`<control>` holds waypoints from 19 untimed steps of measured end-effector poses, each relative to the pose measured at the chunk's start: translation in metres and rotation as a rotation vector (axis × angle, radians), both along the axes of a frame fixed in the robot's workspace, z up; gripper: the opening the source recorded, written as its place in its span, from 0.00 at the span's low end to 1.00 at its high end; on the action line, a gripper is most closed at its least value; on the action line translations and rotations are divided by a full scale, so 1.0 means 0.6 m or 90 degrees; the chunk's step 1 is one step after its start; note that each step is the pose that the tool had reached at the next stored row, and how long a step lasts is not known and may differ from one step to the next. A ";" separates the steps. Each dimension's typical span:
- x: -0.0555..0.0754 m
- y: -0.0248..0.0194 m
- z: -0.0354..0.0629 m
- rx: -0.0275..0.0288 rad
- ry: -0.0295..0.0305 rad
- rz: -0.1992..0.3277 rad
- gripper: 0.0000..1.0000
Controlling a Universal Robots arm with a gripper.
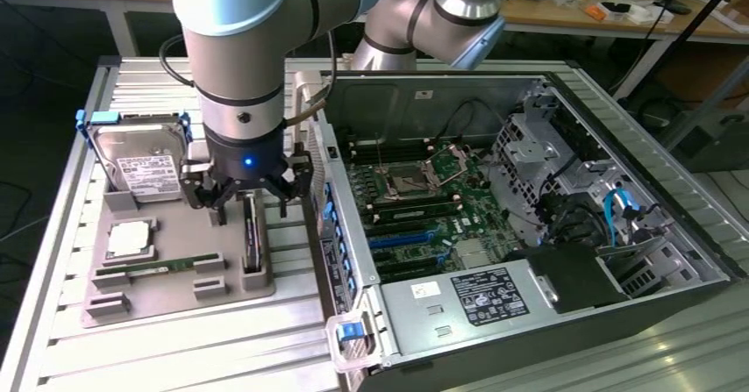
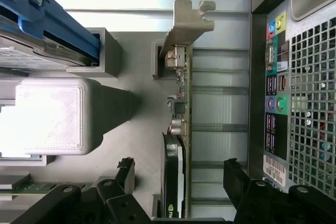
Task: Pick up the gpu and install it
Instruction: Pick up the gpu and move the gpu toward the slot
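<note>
My open black fingers reach down beside the GPU's dark shroud and closing now would catch the GPU, so it is time to close.
The gpu (image 1: 251,238) is a thin dark card standing on edge in a slot of the grey holder tray (image 1: 175,300), just beside the computer case. In the wrist view, the gpu (image 2: 184,124) runs lengthwise with its silver bracket (image 2: 187,22) at the far end. My gripper (image 1: 251,201) hangs directly over the card, open. In the wrist view my gripper (image 2: 181,177) straddles the card, one black finger (image 2: 125,171) on one side and the other finger (image 2: 237,177) on the opposite side, both apart from it. Nothing is held.
The open computer case (image 1: 562,103) with its motherboard (image 1: 433,199) lies at the exterior view's right; its rear port panel (image 2: 277,103) is close beside the card. On the tray are a silver hard drive (image 1: 140,168), a processor (image 1: 129,238) and a green memory stick (image 1: 158,269).
</note>
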State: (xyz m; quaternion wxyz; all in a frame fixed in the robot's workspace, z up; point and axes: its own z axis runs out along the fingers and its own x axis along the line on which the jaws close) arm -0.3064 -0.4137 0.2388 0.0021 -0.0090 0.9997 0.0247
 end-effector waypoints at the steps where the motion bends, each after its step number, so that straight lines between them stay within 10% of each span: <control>1: 0.000 0.0000 0.000 0.0000 0.0000 0.000 0.78; 10: -0.009 0.0000 0.000 0.0011 0.0000 0.000 0.76; 19: -0.009 0.0000 0.000 0.0011 0.0001 0.000 0.28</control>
